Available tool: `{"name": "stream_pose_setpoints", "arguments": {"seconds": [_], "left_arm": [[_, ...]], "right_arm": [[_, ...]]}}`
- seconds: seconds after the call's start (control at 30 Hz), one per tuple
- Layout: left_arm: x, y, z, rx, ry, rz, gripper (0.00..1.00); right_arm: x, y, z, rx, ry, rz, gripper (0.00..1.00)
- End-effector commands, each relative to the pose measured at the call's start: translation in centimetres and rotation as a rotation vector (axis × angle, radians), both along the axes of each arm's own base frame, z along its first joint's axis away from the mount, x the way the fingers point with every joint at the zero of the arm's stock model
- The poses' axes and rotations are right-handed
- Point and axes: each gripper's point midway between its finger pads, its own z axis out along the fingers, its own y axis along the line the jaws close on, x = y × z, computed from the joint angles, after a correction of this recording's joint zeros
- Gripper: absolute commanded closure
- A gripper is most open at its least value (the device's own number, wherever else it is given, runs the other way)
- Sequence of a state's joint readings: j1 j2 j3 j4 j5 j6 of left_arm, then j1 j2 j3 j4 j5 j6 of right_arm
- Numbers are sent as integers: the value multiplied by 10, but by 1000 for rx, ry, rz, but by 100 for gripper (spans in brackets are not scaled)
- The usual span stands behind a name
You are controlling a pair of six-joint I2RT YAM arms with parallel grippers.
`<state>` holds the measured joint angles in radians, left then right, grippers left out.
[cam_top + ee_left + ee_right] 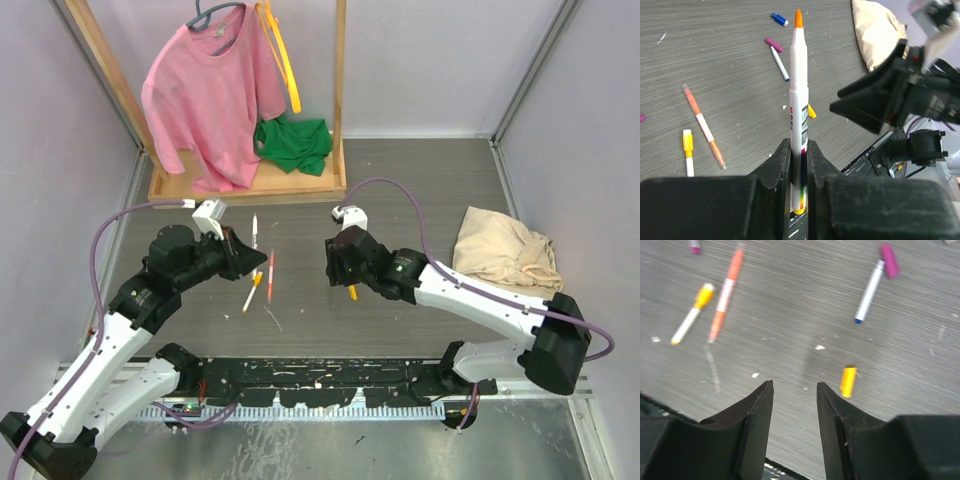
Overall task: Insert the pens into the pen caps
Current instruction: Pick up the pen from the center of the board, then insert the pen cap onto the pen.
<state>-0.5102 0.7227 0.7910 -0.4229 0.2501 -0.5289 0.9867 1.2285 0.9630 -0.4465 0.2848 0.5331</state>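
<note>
The pen needs to go into the cap's open end, so that end should stay free. Next, my right gripper should grab the short yellow-orange cap [352, 292] [848, 381] across its long sides.
My left gripper [799, 145] is shut on a white pen with an orange tip [798, 75] and holds it above the table, tip pointing up. My right gripper [794, 387] is open and empty, just above the table, with a short yellow-orange cap [848, 381] lying a little to its right. On the table lie a blue-tipped pen [869, 291], a magenta cap [889, 260], an orange pen [726, 292], a yellow-capped pen [691, 320] and a blue cap [780, 19]. From above, the two grippers, left [248, 260] and right [333, 262], face each other.
A wooden rack [250, 185] with a pink shirt [215, 95] and a green cloth [292, 143] stands at the back. A beige cloth [505, 250] lies at the right. A black rail [320, 378] runs along the near edge. White flecks dot the table.
</note>
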Motion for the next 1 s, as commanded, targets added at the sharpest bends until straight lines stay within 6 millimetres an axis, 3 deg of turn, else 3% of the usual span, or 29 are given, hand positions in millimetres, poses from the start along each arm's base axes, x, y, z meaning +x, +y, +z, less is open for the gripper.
{"name": "stream_pose_setpoints", "arguments": {"seconds": [0.0,0.13,0.47,0.97], "left_arm": [[-5,-1,12,9,-71,-53,100],[-7,-3,13,6,-80,-75,100],[-7,5,21,-3,-113,-26,100],[-10,4,24,-26,-105,-29,100]], "right_arm": [[22,-36,-24,-139,49,-103,54],[30,-52,-53,-204,122,-113,54],[26,-55,-106,-295,263,-50,56],[18,-51,-141,-278,366,17,62]]}}
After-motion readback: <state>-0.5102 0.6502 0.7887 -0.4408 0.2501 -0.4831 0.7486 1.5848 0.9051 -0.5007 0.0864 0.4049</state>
